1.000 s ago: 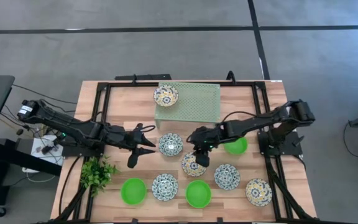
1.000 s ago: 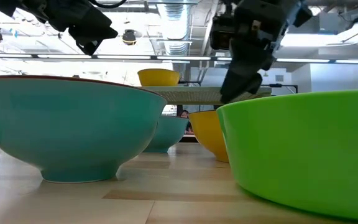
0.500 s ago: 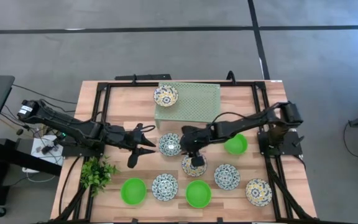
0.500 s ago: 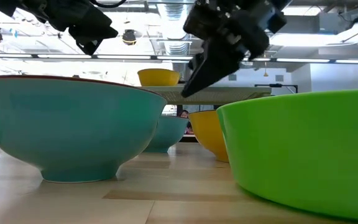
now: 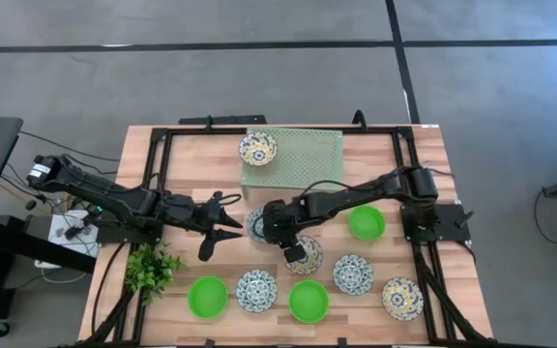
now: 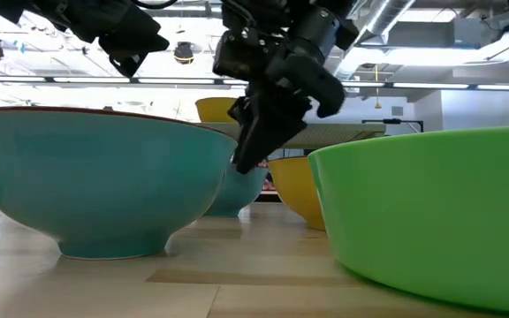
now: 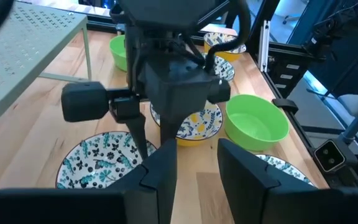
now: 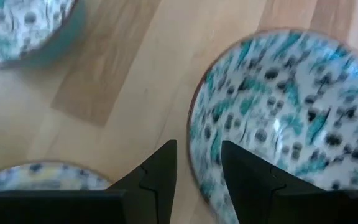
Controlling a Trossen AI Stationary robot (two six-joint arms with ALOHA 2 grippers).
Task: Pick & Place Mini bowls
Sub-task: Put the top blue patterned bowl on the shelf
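Observation:
My right gripper grips the blue-patterned bowl by its rim (image 8: 197,118) next, to place the bowl on the rack.
Several mini bowls stand on the wooden table: a blue-patterned one (image 5: 260,223) at the middle, a yellowish-patterned one (image 5: 309,257) next to it, green ones (image 5: 366,222) (image 5: 308,301) (image 5: 208,296), and patterned ones (image 5: 256,290) (image 5: 353,274) (image 5: 401,299). One patterned bowl (image 5: 258,148) sits on the pale green rack (image 5: 307,159). My right gripper (image 5: 273,230) is open and points down. Its fingers stand on either side of the middle bowl's rim (image 8: 194,143), and no touch shows. My left gripper (image 5: 228,225) is open and empty, just left of that bowl.
A small leafy plant (image 5: 151,269) stands at the table's near left. The black frame rails (image 5: 162,155) run along the table's sides. My two grippers are close together, with only the middle bowl (image 7: 98,165) between them.
My right gripper has gone toward the table's left, from above the yellowish-patterned bowl to the blue-patterned middle bowl, and has come down, turning as it went. The bowls have stayed where they were.

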